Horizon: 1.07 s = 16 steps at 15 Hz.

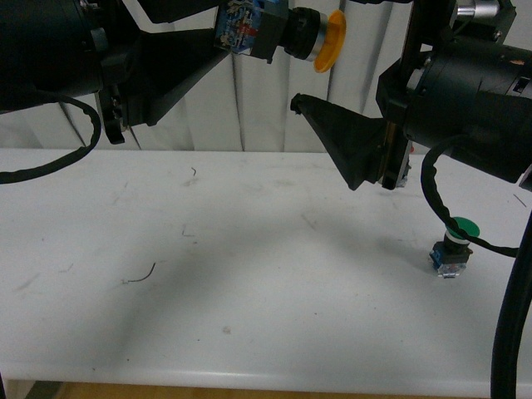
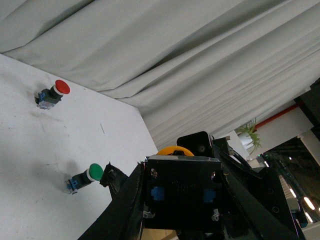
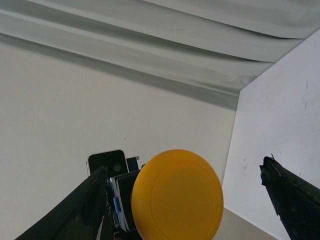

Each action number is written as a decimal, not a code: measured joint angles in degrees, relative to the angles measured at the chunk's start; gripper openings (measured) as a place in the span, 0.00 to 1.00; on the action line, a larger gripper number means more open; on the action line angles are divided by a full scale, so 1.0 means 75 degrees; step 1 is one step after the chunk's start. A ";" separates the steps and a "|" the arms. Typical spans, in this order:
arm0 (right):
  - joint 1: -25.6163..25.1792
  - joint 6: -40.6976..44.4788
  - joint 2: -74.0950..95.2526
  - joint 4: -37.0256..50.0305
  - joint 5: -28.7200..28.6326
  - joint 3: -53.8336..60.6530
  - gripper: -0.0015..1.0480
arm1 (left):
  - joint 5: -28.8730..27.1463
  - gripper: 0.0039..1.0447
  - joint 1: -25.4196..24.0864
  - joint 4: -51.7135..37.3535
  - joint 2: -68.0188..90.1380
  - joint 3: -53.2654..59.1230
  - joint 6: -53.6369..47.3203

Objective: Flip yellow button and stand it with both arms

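Observation:
The yellow button needs to stand upright on the tabletop, so my right gripper needs to grip it by its end with the cap (image 1: pixel 329 40) next.
The yellow button (image 1: pixel 309 36) hangs high above the table, lying sideways with its orange-yellow cap (image 1: pixel 330 40) toward the right arm. My left gripper (image 1: pixel 237 32) is shut on its blue contact block. In the left wrist view the black and blue block (image 2: pixel 182 192) sits between the two fingers, and the cap's rim (image 2: pixel 170 149) peeks out beyond it. My right gripper (image 1: pixel 301 105) is open, just below and to the right of the cap and apart from it. In the right wrist view the cap (image 3: pixel 177 196) faces the camera between the spread fingers (image 3: pixel 287 197).
A green-capped button (image 1: pixel 453 243) stands on the white table (image 1: pixel 249 274) at the right, under the right arm's cable. A red-capped button (image 2: pixel 52 92) lies farther off near the curtain. Grey curtain (image 1: pixel 274 108) hangs behind the table.

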<state>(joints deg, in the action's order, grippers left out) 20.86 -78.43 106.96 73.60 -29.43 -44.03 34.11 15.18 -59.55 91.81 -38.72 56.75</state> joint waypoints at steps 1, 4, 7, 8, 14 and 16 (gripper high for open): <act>0.0073 0.0000 0.0041 0.0009 0.0015 -0.0052 0.89 | 0.0000 0.34 0.0000 -0.0012 0.0000 0.0000 0.0000; 0.0067 -0.0020 0.0047 0.0052 0.0041 -0.0079 0.65 | -0.0009 0.34 -0.0032 0.0003 0.0000 0.0015 -0.0003; -0.0050 -0.0026 0.0047 0.0023 0.0067 -0.0079 0.54 | -0.0003 0.34 -0.0047 -0.0003 0.0000 0.0044 0.0000; -0.0093 -0.0029 0.0047 0.0038 0.0061 -0.0079 0.43 | -0.0015 0.34 -0.0052 0.0000 0.0000 0.0076 -0.0003; -0.0125 -0.0169 0.0044 0.0064 0.0055 -0.0076 0.35 | 0.0003 0.34 -0.0090 0.0026 0.0000 0.0099 0.0035; -0.0131 -0.0169 0.0044 0.0067 0.0052 -0.0073 0.35 | 0.0012 0.40 -0.0099 -0.0003 0.0000 0.0111 0.0035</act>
<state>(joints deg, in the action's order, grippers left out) 19.88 -79.70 107.28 74.11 -29.04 -44.58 34.20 14.44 -59.57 91.81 -37.89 57.01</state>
